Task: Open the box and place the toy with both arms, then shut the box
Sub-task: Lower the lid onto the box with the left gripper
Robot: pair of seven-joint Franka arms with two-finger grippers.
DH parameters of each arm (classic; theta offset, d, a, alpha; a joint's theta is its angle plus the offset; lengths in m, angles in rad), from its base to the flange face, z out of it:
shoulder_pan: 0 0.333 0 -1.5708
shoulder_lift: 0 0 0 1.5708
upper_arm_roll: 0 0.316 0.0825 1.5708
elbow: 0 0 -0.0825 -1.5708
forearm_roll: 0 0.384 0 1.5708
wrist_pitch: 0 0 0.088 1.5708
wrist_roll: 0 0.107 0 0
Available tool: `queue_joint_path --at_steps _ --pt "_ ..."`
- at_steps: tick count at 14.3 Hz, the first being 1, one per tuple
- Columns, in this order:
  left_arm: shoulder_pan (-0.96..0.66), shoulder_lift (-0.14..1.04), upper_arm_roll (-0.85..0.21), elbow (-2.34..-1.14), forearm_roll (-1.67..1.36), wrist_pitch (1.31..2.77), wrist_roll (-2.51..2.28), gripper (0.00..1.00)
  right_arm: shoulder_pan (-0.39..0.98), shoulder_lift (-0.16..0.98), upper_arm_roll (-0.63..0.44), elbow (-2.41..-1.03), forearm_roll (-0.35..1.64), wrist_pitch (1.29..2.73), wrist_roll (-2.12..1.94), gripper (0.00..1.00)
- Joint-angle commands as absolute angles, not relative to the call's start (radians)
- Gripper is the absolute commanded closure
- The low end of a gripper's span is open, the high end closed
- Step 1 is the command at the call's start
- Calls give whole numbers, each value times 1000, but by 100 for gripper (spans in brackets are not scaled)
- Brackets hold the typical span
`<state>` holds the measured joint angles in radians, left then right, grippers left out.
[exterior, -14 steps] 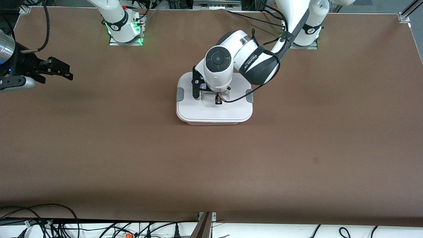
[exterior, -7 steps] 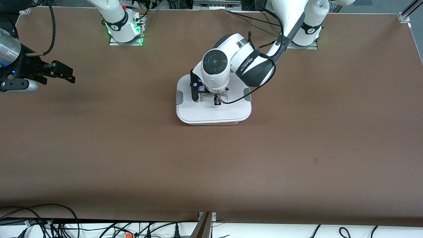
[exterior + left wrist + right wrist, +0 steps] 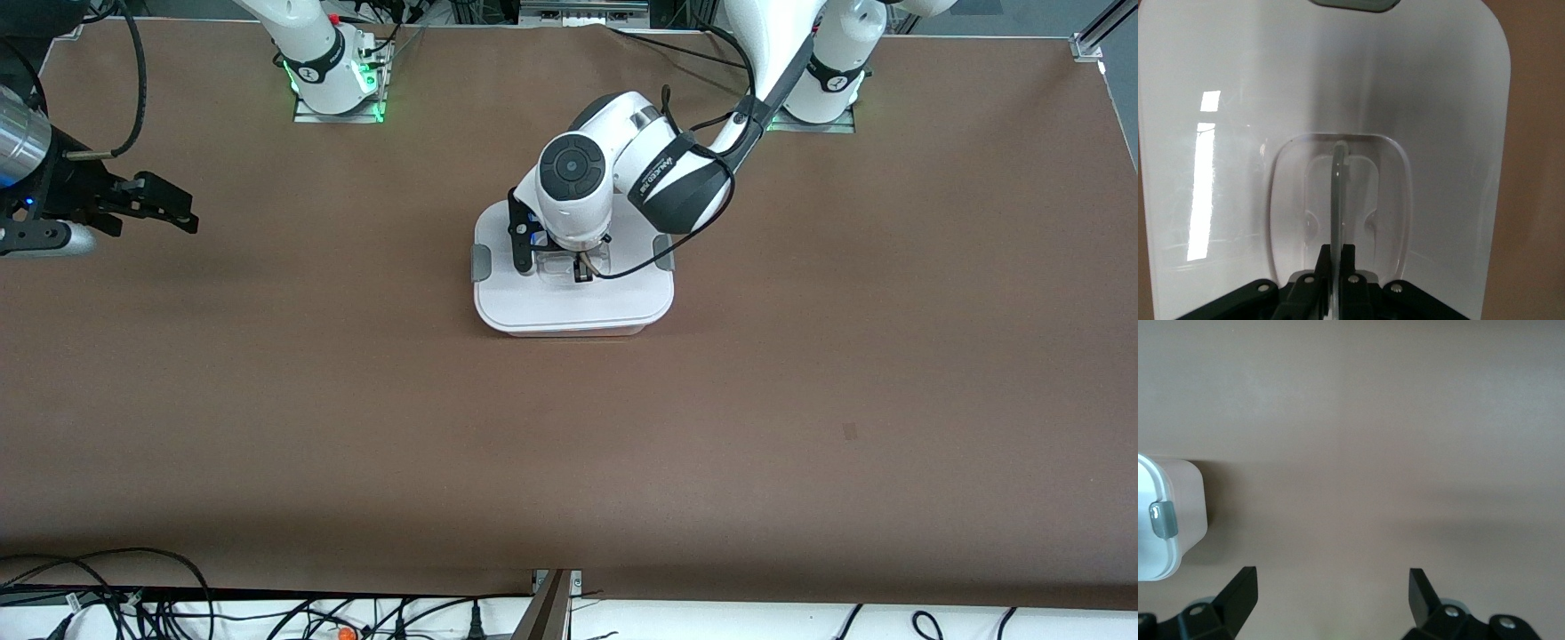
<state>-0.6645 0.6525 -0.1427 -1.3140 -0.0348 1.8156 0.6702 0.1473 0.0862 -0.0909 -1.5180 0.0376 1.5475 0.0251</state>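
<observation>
The white lid [image 3: 569,302] lies level on the pale pink tub's rim and would stay on the tub's rim, so my left gripper should open.
The box [image 3: 569,330] stands mid-table with its white lid [image 3: 569,302] over it; only a thin pale pink strip of the tub shows under the lid's near edge. My left gripper [image 3: 582,271] is shut on the lid's clear centre handle [image 3: 1338,193], seen close in the left wrist view [image 3: 1338,257]. Grey clips [image 3: 481,264] sit at the lid's two ends. My right gripper [image 3: 178,209] is open and empty, over bare table toward the right arm's end; its wrist view [image 3: 1331,593] shows the box's end [image 3: 1188,513] with a clip. The toy is hidden.
The brown table [image 3: 569,444] is bare around the box. Cables and a metal bracket [image 3: 551,604] lie past the table's near edge. The arms' green-lit bases [image 3: 338,84] stand along the table's edge farthest from the front camera.
My left gripper and the lid have shifted slightly toward the right arm's end, and the lid looks lower over the tub. My right gripper has drifted only a little.
</observation>
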Motion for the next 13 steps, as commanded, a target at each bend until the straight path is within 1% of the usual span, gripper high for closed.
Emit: queue_joint_path --at_steps 1,4,5,6,7,10,13 --pt "-695 690 -133 -1298 1 1824 653 100 150 103 -86 -1489 6 1543 26 0" --pt "-695 690 -133 -1299 12 1824 653 100 149 106 -86 -1489 -5 1548 28 0" --pt "-693 687 -132 -1298 14 1822 657 98 150 104 -84 -1489 -3 1549 38 0" --pt "-686 678 -130 -1296 14 1821 664 34 153 104 -80 -1489 -3 1548 44 0" --pt "-681 667 -129 -1292 9 1815 655 0 155 104 -75 -1488 -3 1549 44 0" --pt "-672 652 -127 -1227 2 1792 632 0 153 104 -74 -1489 -3 1551 26 0" --pt "-609 638 -127 -1180 0 1734 614 0 152 104 -75 -1489 -3 1557 25 0"
